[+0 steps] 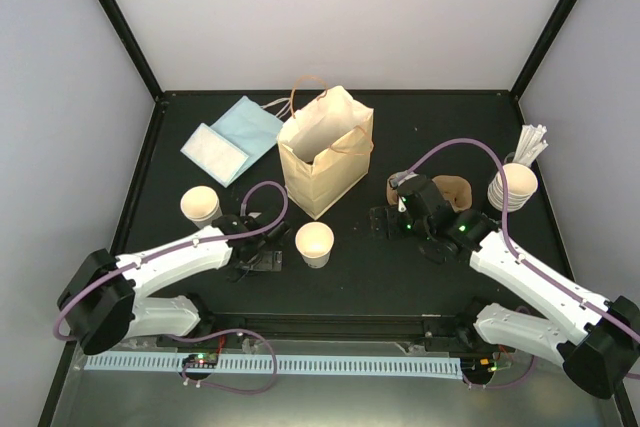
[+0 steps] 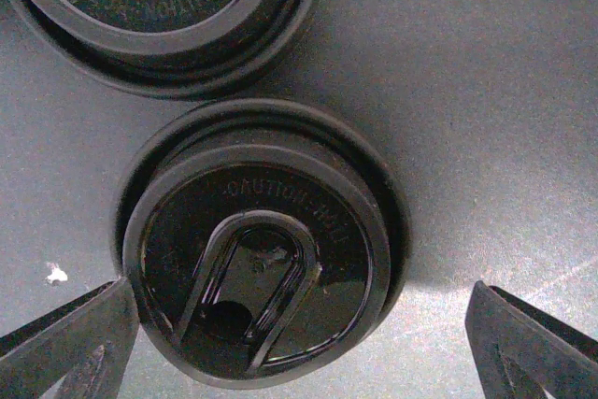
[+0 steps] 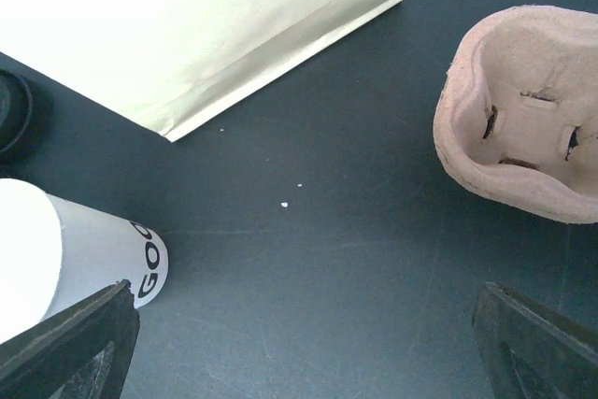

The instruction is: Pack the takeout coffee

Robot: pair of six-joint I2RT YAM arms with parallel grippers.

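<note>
I should next grab the black lid by opposite sides of its rim (image 2: pixel 396 231) with my left gripper to cap the cup, so the lid's bottom stays free.
A cream paper cup, the takeout coffee (image 1: pixel 315 243), stands open-topped in front of the beige paper bag (image 1: pixel 325 152). It also shows at the left edge of the right wrist view (image 3: pixel 56 254), with black lettering. My left gripper (image 1: pixel 256 251) is open and low over the table. Its fingers straddle a black lid (image 2: pixel 262 249) without gripping it, and a second black lid (image 2: pixel 159 7) lies just beyond. My right gripper (image 1: pixel 386 220) is open and empty over bare table (image 3: pixel 299 352), between the cup and the brown pulp carrier (image 3: pixel 523 119).
A second single cup (image 1: pixel 200 205) stands at the left. A nested stack of cups with white sticks (image 1: pixel 512 187) is at the right, beside the carrier (image 1: pixel 455 192). A folded blue paper bag lies at the back left. The beige paper bag stands open and upright mid-table.
</note>
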